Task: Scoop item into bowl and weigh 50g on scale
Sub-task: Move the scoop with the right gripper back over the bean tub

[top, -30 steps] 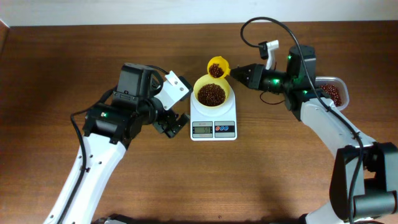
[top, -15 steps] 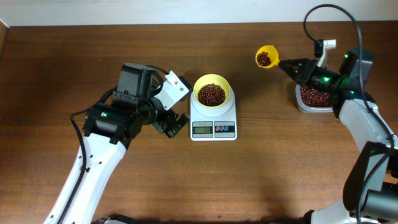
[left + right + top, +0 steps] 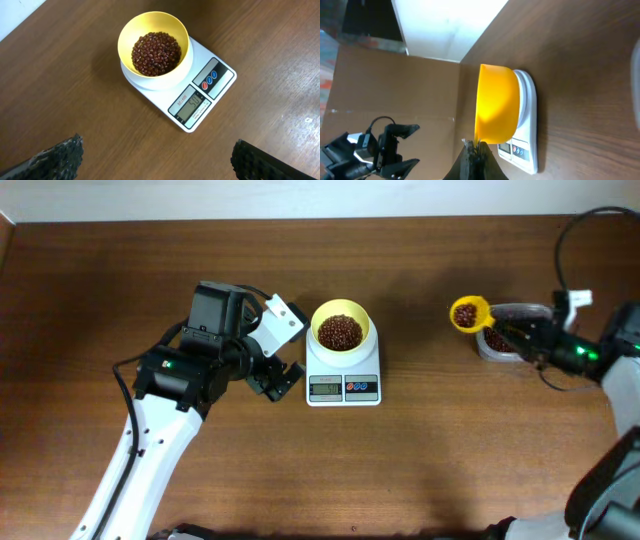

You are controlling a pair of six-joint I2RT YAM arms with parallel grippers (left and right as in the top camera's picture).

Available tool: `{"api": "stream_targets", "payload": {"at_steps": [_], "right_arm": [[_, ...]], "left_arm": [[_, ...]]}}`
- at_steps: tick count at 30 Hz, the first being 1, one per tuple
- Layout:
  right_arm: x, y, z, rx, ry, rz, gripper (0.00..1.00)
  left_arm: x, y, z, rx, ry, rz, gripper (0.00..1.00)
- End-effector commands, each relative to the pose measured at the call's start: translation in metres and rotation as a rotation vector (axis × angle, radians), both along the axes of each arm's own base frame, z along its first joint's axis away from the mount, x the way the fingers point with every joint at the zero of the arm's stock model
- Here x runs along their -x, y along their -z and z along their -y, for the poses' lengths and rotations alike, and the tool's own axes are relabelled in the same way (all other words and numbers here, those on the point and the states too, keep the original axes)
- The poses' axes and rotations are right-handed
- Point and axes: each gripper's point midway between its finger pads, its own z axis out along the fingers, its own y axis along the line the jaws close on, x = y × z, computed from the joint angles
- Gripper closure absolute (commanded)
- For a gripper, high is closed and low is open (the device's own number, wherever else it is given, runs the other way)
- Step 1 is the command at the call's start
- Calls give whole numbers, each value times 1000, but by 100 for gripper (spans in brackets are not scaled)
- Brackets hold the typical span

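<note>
The yellow scoop (image 3: 467,313) hangs across the clear container's rim with beans inside. I need to move the scoop about 13 cm back toward my base and lower it about 9 cm onto the tabletop before my right gripper lets go of it.
The pale yellow bowl (image 3: 341,327) stands on the white scale (image 3: 343,385) at the table's middle and holds many red-brown beans (image 3: 340,332). The left wrist view shows the bowl (image 3: 125,42), its beans (image 3: 156,53) and the scale (image 3: 207,92) from above. My left gripper (image 3: 276,378) is open and empty just left of the scale; its fingers frame bare table (image 3: 160,162). My right gripper (image 3: 498,331) is shut on the handle of a yellow scoop (image 3: 467,313) with some beans in it, held far right of the bowl. In the right wrist view the scoop (image 3: 495,107) hides the bowl.
A clear plastic container (image 3: 492,348) with more beans sits at the far right, partly under my right gripper. The scale also shows in the right wrist view (image 3: 527,135), with my left arm (image 3: 385,145) beyond it. A pale wall borders the table's far edge.
My right gripper has carried the scoop from beside the bowl rightward to the clear container, and slightly lower. The left arm, bowl and scale have not moved.
</note>
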Motion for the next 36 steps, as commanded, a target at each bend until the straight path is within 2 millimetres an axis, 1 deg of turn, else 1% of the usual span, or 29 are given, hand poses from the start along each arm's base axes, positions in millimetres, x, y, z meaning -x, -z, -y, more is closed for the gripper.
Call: {"api": "stream_targets", "payload": {"at_steps": [1,2,3,4,5,6,7,8,9,10,11,13,14,15,17,20,21,22,24,25,27,29,30,31,32,34,35,36], "right_arm": [[17,-26,22,68,40,133,96],[20,-25,30,90,67,127,96],[22,-11,49,168,132,69,96],[22,-1,58,220,159,32,96],[22,14,68,335,173,8,96],[23,25,77,411,185,-22,96],[22,32,86,474,206,-44,96],[15,29,91,519,205,11,96],[11,27,93,570,190,66,96],[7,27,96,602,194,81,96],[-4,23,97,652,193,129,96],[-17,16,87,709,152,225,96],[-23,22,82,813,110,251,96],[-26,34,85,916,113,190,96],[-28,43,88,1032,100,154,96],[-28,38,96,1101,128,137,96],[-24,28,105,1164,164,127,96],[-19,12,112,1214,203,134,96],[-13,-8,108,1245,227,164,96],[-6,-9,108,1315,224,121,96],[-2,0,98,1393,174,71,96],[-2,1,100,1474,180,32,96],[0,0,105,1545,198,-7,96],[1,-1,106,1578,208,-24,96],[0,-2,106,1569,226,-24,96],[-5,-7,106,1491,336,-39,96],[-8,-11,95,1364,388,-37,96],[-12,-18,76,1249,376,5,96]], "left_arm": [[-2,-10,-2,0,6,33,1],[-2,-10,-2,0,6,33,1],[-2,-10,-2,0,6,34,1],[-2,-10,-2,0,6,33,1],[-2,-10,-2,0,6,33,1],[-2,-10,-2,0,6,33,1],[-2,-10,-2,0,6,33,1],[-2,-10,-2,0,6,33,1],[-2,-10,-2,0,6,33,1],[-2,-10,-2,0,6,33,1],[-2,-10,-2,0,6,33,1],[-2,-10,-2,0,6,33,1],[-2,-10,-2,0,6,33,1],[-2,-10,-2,0,6,33,1],[-2,-10,-2,0,6,33,1],[-2,-10,-2,0,6,33,1],[-2,-10,-2,0,6,33,1],[-2,-10,-2,0,6,33,1],[-2,-10,-2,0,6,33,1],[-2,-10,-2,0,6,33,1],[-2,-10,-2,0,6,33,1],[-2,-10,-2,0,6,33,1],[-2,-10,-2,0,6,33,1],[-2,-10,-2,0,6,33,1],[-2,-10,-2,0,6,33,1],[-2,-10,-2,0,6,33,1],[-2,-10,-2,0,6,33,1],[-2,-10,-2,0,6,33,1]]}}
